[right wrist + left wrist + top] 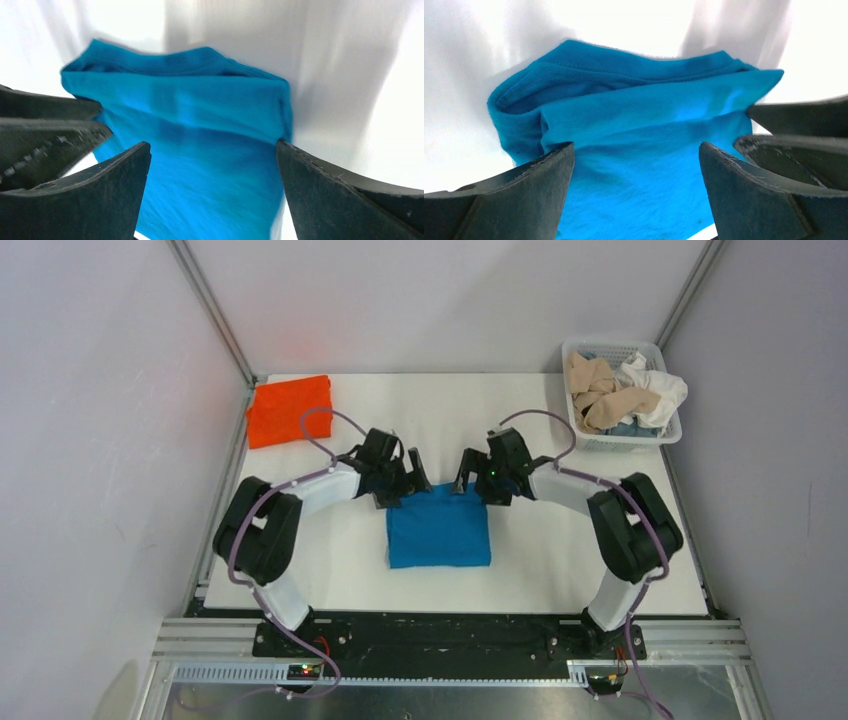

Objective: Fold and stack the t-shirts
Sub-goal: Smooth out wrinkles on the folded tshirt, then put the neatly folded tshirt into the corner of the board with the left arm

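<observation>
The blue t-shirt is folded and needs to be stacked. I should next pick up its far corner point(404, 497) point(542, 111) on the orange t-shirt's side with my left gripper.
A bright blue t-shirt point(438, 530) lies folded into a rough square at the table's middle. It also fills the left wrist view point(634, 130) and the right wrist view point(200, 135). My left gripper point(408, 483) is open over the shirt's far left corner. My right gripper point(468, 478) is open over its far right corner. Neither holds cloth. A folded bright orange t-shirt point(290, 410) lies at the table's far left. A beige t-shirt point(600, 390) and a white t-shirt point(660, 388) lie crumpled in the basket.
A white plastic lattice basket point(650, 438) stands at the far right corner of the white table point(540, 560). Metal frame posts rise at both far corners. The right gripper's fingers point(804, 120) show at the right edge of the left wrist view.
</observation>
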You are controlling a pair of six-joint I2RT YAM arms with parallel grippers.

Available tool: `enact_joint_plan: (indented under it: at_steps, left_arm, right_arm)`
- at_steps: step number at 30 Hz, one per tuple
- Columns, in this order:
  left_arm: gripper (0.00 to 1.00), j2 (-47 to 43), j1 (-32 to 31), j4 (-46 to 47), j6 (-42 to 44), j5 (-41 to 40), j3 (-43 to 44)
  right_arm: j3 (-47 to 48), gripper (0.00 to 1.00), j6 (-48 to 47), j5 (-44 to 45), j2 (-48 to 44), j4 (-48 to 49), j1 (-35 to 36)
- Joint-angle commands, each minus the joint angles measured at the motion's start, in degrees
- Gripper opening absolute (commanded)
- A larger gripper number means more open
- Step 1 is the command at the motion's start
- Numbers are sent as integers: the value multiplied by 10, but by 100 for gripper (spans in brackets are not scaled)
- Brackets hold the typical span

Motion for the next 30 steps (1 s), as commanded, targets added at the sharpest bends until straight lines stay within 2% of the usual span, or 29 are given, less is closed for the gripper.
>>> enact_joint_plan:
  at_steps: [1,5,9,12,16,20,26,30]
  left_arm:
    - [100,-50,4,-36,7,-63,-13]
    - [100,-101,-3,-36,20,-26,0]
    - [100,-184,-13,-37,26,-28,-43]
    - [100,-245,-11,-37,29,-68,-90]
    - [100,-270,2,-38,35,-91,-148]
    - [100,-241,8,-38,41,-91,-155]
    - [100,-150,8,-38,49,-116,-128]
    - [90,-74,2,-37,48,-94,-101]
  right_arm:
    - [-34,99,20,92,-83,-60,18]
    - [-34,100,36,106,-169,-66,14]
    - [-58,99,43,212,-286,-101,22]
    - [-133,99,81,263,-411,-113,13]
    - [-229,100,129,312,-552,-144,-23]
    - [-272,100,102,317,-631,-188,-61]
    - [-286,99,76,321,-661,-254,-67]
    - [-298,99,67,323,-655,-256,-71]
